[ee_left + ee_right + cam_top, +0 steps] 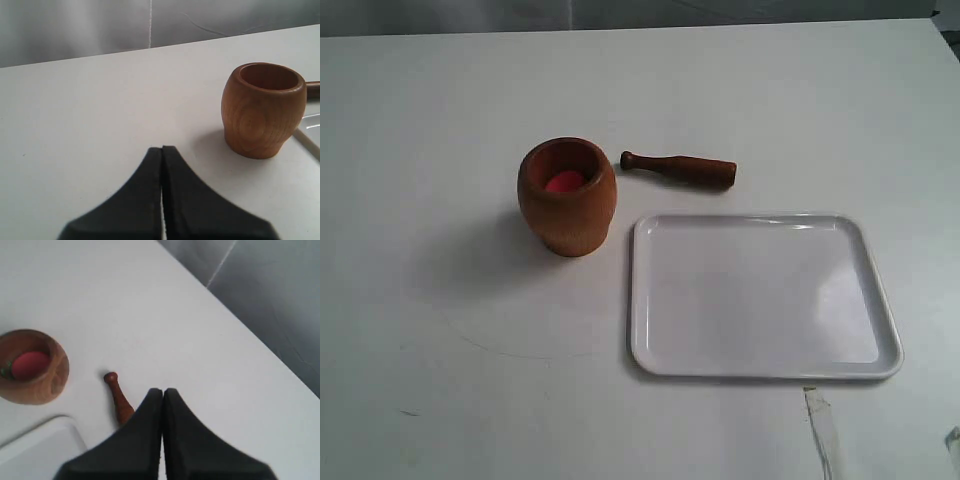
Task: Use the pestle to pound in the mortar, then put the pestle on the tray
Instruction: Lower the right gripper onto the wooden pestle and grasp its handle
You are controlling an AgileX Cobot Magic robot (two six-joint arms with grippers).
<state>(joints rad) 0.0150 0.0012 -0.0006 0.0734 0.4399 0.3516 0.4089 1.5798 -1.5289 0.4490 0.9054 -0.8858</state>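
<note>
I need to grab the pestle by its knobbed handle (649, 163) next with my right gripper. That leaves the pestle's thick end (718, 175) free to pound in the mortar.
The mortar (567, 196) stands upright on the white table, something red-pink (563, 181) inside it. The dark pestle (679, 169) lies flat just behind and to its right, knobbed handle toward the mortar. The white tray (760, 295) lies empty in front of the pestle. Neither gripper shows in the exterior view. My left gripper (162, 149) is shut and empty, well short of the mortar (262, 109). My right gripper (163, 390) is shut and empty above the table beside the pestle (118, 396), whose thick end is hidden behind a finger. The mortar (31, 366) and a tray corner (42, 445) lie beyond.
A strip of clear tape (823, 425) lies on the table near the front edge, in front of the tray. The table's far edge meets a grey backdrop (75, 25). Bare white tabletop (430, 330) spreads left of the mortar.
</note>
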